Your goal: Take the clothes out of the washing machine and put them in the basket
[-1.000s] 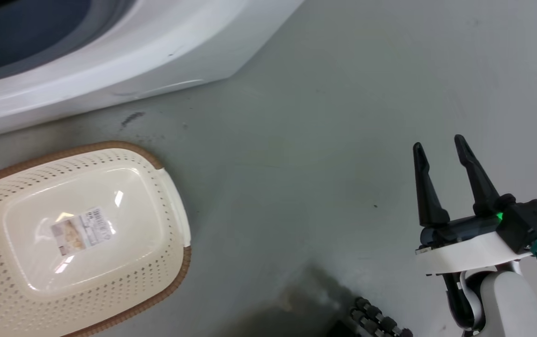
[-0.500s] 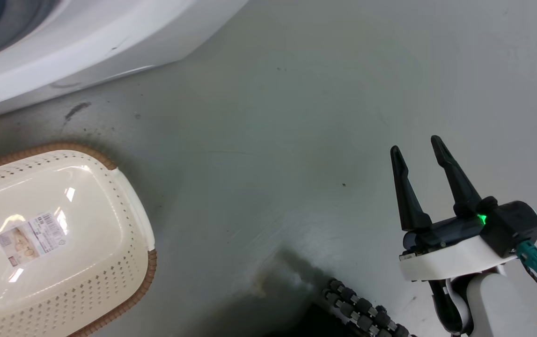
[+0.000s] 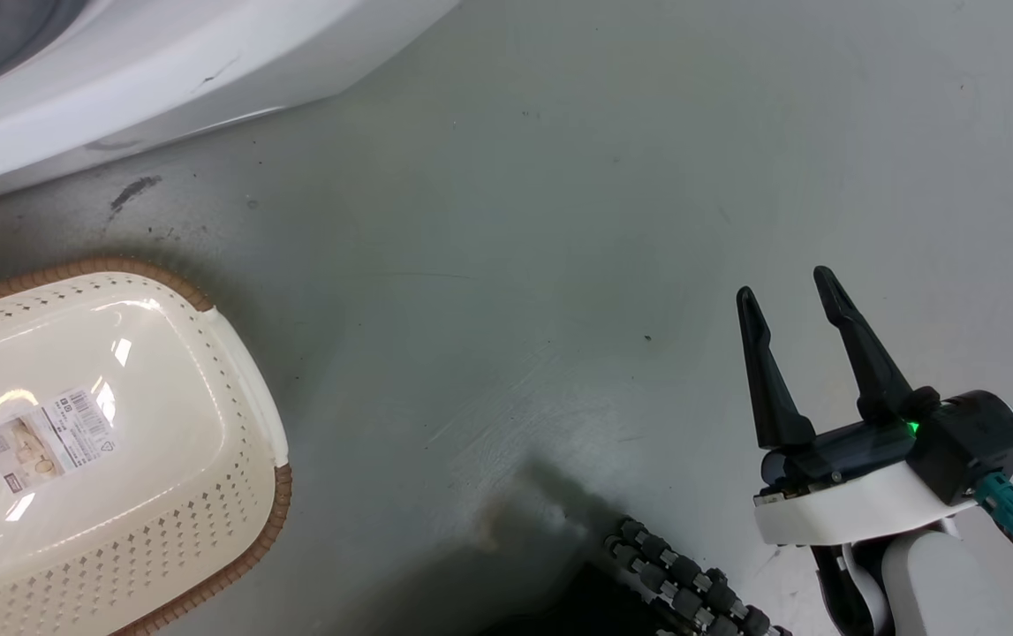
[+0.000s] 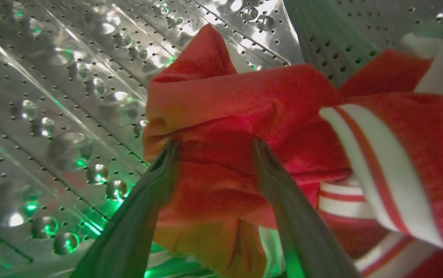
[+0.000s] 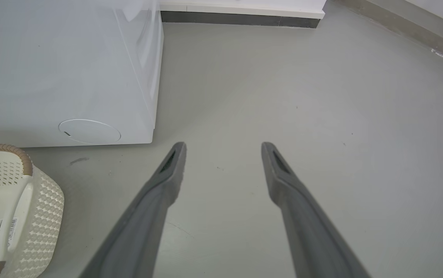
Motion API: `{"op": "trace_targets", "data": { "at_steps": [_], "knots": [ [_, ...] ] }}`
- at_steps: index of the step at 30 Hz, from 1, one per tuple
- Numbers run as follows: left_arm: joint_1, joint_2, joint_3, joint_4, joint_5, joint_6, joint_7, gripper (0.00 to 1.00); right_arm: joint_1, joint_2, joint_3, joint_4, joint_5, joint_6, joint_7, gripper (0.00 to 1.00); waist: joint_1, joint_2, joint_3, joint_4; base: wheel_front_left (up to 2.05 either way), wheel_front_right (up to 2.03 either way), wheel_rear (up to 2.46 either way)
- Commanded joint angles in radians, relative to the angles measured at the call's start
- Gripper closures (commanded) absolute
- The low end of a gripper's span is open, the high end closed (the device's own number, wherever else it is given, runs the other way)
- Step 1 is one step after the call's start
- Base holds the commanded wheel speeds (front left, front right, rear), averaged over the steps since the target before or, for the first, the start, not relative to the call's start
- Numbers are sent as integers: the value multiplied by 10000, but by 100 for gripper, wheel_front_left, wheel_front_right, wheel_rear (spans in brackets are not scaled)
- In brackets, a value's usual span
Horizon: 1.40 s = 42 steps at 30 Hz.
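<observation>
My left gripper pinches the red garment by its raised fold (image 4: pixel 217 150) next, since the cloth around the striped band (image 4: pixel 386 162) lies slack in the drum.
Inside the perforated steel drum (image 4: pixel 51 96) of the washing machine (image 3: pixel 117 79), my left gripper (image 4: pixel 215 144) is open, its two fingers astride a bunched fold of the red clothes (image 4: pixel 221 100). To the right of it lies a red piece with a white-striped band (image 4: pixel 379 154). The cream basket (image 3: pixel 281 503) stands on the floor at the lower left, with a paper label on its bottom and no fabric in it. Off to the right over bare floor, my right gripper (image 3: pixel 784 283) is open and holds nothing. Its wrist view has the same gripper (image 5: pixel 223 144), the basket (image 5: pixel 43 200) and the machine's white front (image 5: pixel 70 58).
Grey floor stretches right of the machine. A dark scuff (image 3: pixel 131 192) marks it between machine and basket. A black roller-studded wheel (image 3: pixel 683 583) of my base shows at the bottom edge. A wall skirting (image 5: pixel 244 11) runs behind the machine.
The head camera has swung, so the basket and the machine sit further left in the picture. My right gripper stays open in about the same place.
</observation>
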Motion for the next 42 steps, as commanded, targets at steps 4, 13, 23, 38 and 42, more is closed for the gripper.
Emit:
{"op": "trace_targets", "data": {
  "at_steps": [4,13,23,38,42],
  "knots": [
    [108,-53,-115,30,-287,-68,148,100,-93,9,71,-144,76,-7,-21,0,0,0,90,39,0,0,0],
    [-156,169,-391,-443,-557,-73,-292,100,-316,9,120,-63,72,-7,-21,0,0,0,95,30,0,0,0],
    [38,126,-523,-777,-803,-72,-1469,100,-669,9,134,88,57,-7,-21,0,0,0,-237,88,0,0,0],
    [1952,-1294,-330,-46,-1799,-37,-4385,100,-449,6,-855,346,-619,-7,-21,0,0,0,-2032,1386,0,0,0],
    [2733,-1807,-477,30,-2040,-60,-5159,100,-321,3,-1105,471,-855,-7,-21,0,0,0,-2579,1805,0,0,0]
  ]
}}
